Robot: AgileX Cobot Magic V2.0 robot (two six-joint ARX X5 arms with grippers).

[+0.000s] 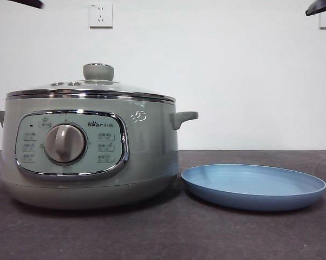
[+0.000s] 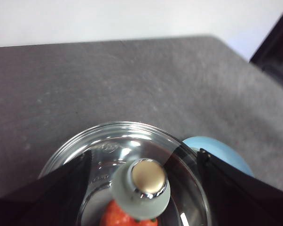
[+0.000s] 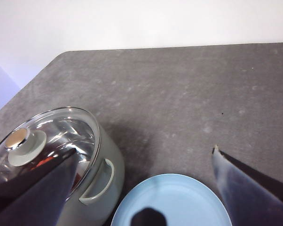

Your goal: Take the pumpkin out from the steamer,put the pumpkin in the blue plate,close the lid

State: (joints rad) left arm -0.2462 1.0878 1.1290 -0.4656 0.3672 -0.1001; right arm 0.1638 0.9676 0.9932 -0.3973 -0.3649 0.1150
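My left gripper is to grab the glass lid by its green knob (image 2: pixel 140 188) next, so that the pumpkin (image 2: pixel 120 217) can come out of the steamer.
The sage-green steamer (image 1: pixel 90 151) stands at the left of the table with its glass lid (image 1: pixel 92 89) on. In the left wrist view the lid (image 2: pixel 113 146) and its green knob (image 2: pixel 144 186) lie below my left gripper (image 2: pixel 144 162), which is open with a jaw on each side of the knob, well above it. The red pumpkin (image 2: pixel 118 216) shows through the glass inside the steamer. The blue plate (image 1: pixel 253 185) lies empty to the right of the steamer. My right gripper (image 3: pixel 144 157) is open, high above the plate (image 3: pixel 172 200) and beside the steamer (image 3: pixel 92 174).
The dark grey tabletop (image 1: pixel 168 233) stretches around both things. A white wall with two power sockets (image 1: pixel 100 15) is behind. Black arm tips (image 1: pixel 320 6) show at the top corners of the front view.
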